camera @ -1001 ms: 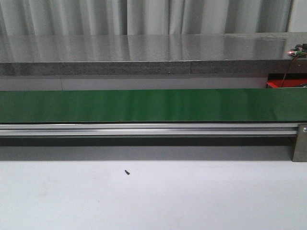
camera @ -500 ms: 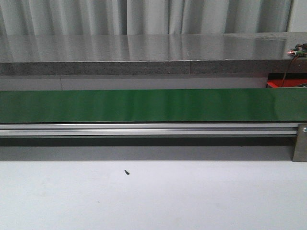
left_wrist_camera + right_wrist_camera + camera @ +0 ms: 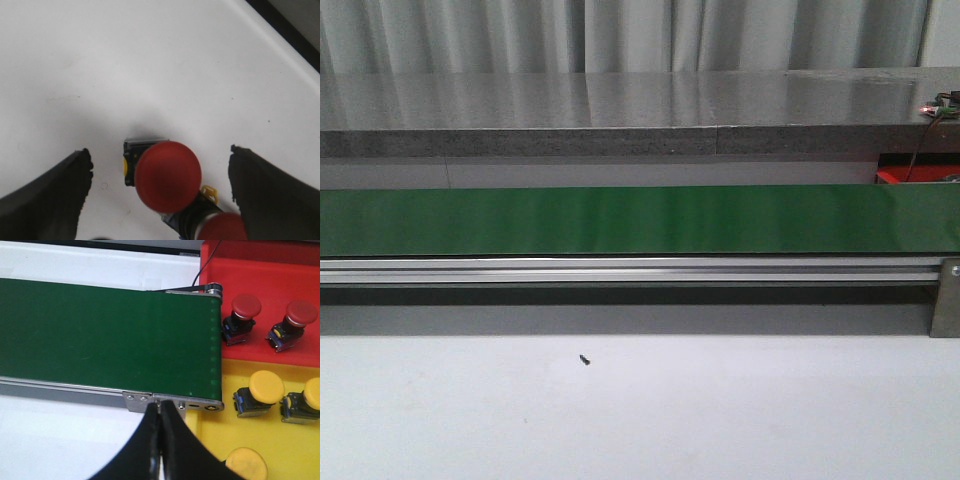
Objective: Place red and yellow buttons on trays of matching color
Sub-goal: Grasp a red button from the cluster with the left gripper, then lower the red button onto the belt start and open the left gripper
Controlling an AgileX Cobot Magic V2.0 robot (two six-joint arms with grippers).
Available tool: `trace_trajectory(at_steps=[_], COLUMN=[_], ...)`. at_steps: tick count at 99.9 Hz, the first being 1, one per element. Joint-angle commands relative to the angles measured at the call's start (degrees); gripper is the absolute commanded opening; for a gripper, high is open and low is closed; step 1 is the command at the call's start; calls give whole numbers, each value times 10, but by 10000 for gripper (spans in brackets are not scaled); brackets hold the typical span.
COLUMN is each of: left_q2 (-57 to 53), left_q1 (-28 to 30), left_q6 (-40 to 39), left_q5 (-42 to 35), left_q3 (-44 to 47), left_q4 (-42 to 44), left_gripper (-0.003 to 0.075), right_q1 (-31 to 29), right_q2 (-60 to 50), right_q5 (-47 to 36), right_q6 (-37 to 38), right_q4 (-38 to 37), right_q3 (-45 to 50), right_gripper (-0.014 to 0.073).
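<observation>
My fingers are above the red button [image 3: 168, 177] and would miss it if they closed now, so my left gripper needs to lower first and then close on the button.
In the left wrist view a red button [image 3: 167, 174] with a black base stands on the white table, and a second red button [image 3: 220, 226] lies close beside it. My left gripper [image 3: 160, 185] is open, its fingers wide on either side of the first button without touching it. In the right wrist view my right gripper [image 3: 161, 412] is shut on nothing, near the end of the green belt [image 3: 105, 335]. Beyond it the red tray [image 3: 265, 305] holds two red buttons [image 3: 242, 315] and the yellow tray [image 3: 235, 435] holds three yellow buttons [image 3: 260, 392]. Neither gripper shows in the front view.
The front view shows the green conveyor belt [image 3: 640, 220] on its aluminium rail [image 3: 620, 270], a grey ledge [image 3: 620, 110] behind it, and a small black screw [image 3: 585, 359] on the white table in front. A metal bracket [image 3: 172, 402] ends the belt frame.
</observation>
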Motion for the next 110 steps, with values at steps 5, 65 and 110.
trace_trajectory(at_steps=[5,65,110], left_q2=[-21,9,-85], left_q1=[0,-7,-6], left_q6=[-7,-7,-3], left_q5=[-35,-42,21], left_q3=[-19,-23,-67], left_q4=[-8,-10,40], left_gripper=[546,296,189], right_q1=[0,0,0], right_q2=[-6,-6,-6], right_q5=[-33,-32,-32], right_q6=[-1,-1,-1], right_q4=[0,9,11], right_q3=[-14,-13,-13], right_gripper=[-71,-71,-71])
